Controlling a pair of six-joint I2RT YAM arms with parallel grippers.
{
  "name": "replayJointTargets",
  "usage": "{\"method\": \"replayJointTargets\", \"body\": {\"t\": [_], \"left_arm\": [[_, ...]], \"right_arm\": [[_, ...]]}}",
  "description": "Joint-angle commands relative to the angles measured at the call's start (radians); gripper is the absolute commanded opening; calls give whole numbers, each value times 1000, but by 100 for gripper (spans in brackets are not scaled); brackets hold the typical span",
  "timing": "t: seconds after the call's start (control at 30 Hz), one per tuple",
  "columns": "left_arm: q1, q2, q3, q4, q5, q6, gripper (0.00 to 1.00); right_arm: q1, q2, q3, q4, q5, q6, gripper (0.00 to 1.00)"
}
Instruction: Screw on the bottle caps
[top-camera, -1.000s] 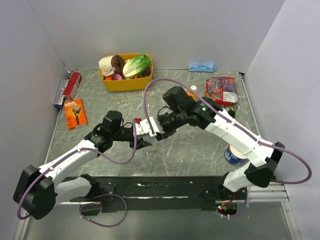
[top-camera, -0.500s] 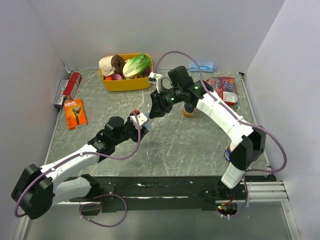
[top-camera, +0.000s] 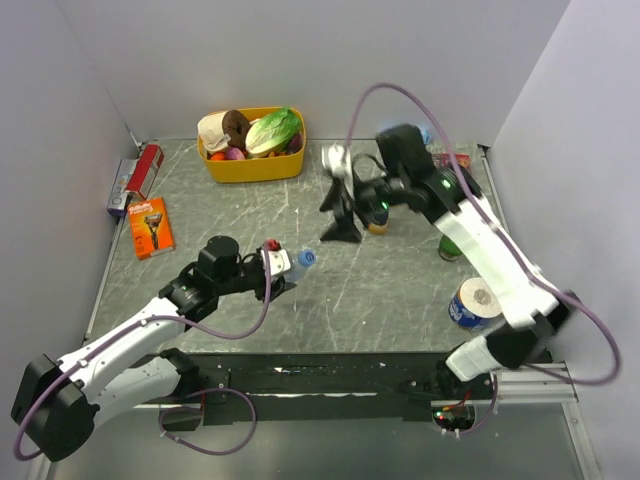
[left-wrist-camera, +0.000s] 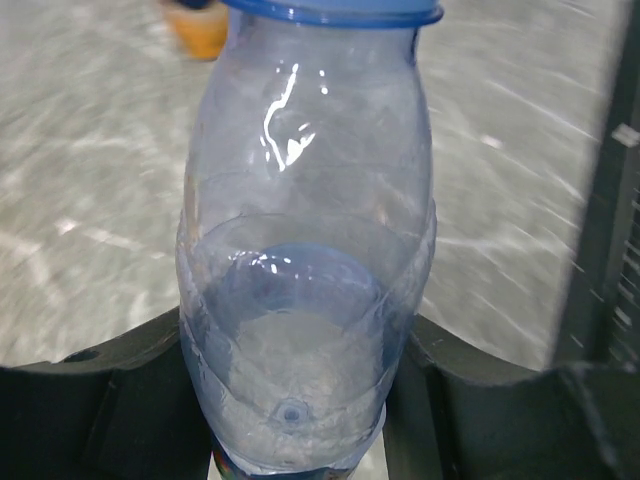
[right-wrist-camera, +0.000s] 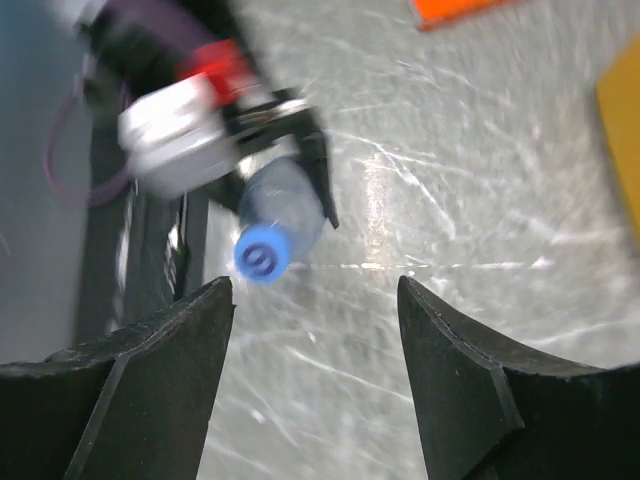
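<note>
My right gripper grabs the rim of the blue cap (top-camera: 307, 257) (right-wrist-camera: 262, 253) next, fingers on opposite sides, to screw the cap onto the bottle.
My left gripper (top-camera: 283, 268) is shut on a small clear water bottle (top-camera: 295, 264), which it holds tilted above the table. A blue cap (top-camera: 307, 257) sits on the bottle's neck. In the left wrist view the bottle (left-wrist-camera: 305, 250) fills the space between the fingers, cap (left-wrist-camera: 330, 10) at the top. My right gripper (top-camera: 338, 215) hangs open and empty a little behind and to the right of the cap. From the right wrist the capped bottle (right-wrist-camera: 275, 225) shows beyond the spread jaws (right-wrist-camera: 315, 290). The orange-liquid bottle (top-camera: 377, 226) stands just behind my right gripper and is partly hidden by it.
A yellow basket (top-camera: 250, 165) of food stands at the back. An orange razor pack (top-camera: 150, 228) and a red box (top-camera: 140, 170) lie on the left. A dark green bottle (top-camera: 450, 245) and a blue-and-white can (top-camera: 473, 303) stand on the right.
My right gripper has opened and pulled back from the bottle's neck toward the far right. The blue cap stays on the bottle. My left arm still holds the bottle and has shifted slightly.
</note>
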Motion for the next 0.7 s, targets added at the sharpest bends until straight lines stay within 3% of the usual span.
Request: {"method": "replayJointTargets", "body": {"t": [0.0, 0.2, 0.47, 0.67], "left_arm": [[4, 3, 95, -159, 242, 176, 1], [4, 64, 176, -228, 310, 244, 1], [4, 92, 239, -284, 337, 309, 1], [4, 110, 261, -271, 347, 279, 1]], "right_arm": [[107, -163, -129, -104, 8, -447, 74], [237, -246, -272, -10, 105, -540, 74], [279, -253, -319, 68, 174, -566, 69], [281, -258, -324, 99, 172, -543, 56]]}}
